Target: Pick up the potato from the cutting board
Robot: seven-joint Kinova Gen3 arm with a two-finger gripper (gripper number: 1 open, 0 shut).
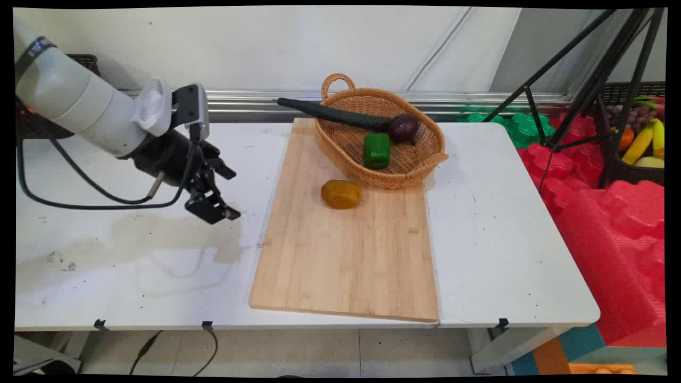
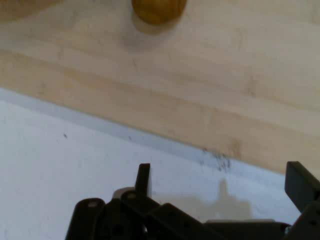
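The yellow-brown lump should go in with the vegetables in the wicker basket (image 1: 433,159), so my gripper will pick the lump up by its rounded sides next.
My gripper (image 1: 232,194) hangs open over the white table (image 1: 133,255), left of a wooden cutting board (image 1: 346,255), with nothing between its fingers. An orange-brown potato-like lump (image 1: 341,193) lies on the board, to the gripper's right. Behind it a wicker basket (image 1: 433,159) holds a green pepper (image 1: 376,150), a dark purple round vegetable (image 1: 403,127) and a long dark cucumber (image 1: 335,114) that sticks out over its left rim. In the hand view the gripper (image 2: 222,180) is above bare table just short of the board's edge (image 2: 200,130), with the lump (image 2: 159,10) at the top.
A black tripod (image 1: 580,80) stands at the right beside red foam blocks (image 1: 601,213) and a dark crate of fruit (image 1: 638,138). Black cables (image 1: 96,197) hang from the arm over the table's left part. The arm's faint shadow falls (image 1: 149,239) on the table under the gripper.
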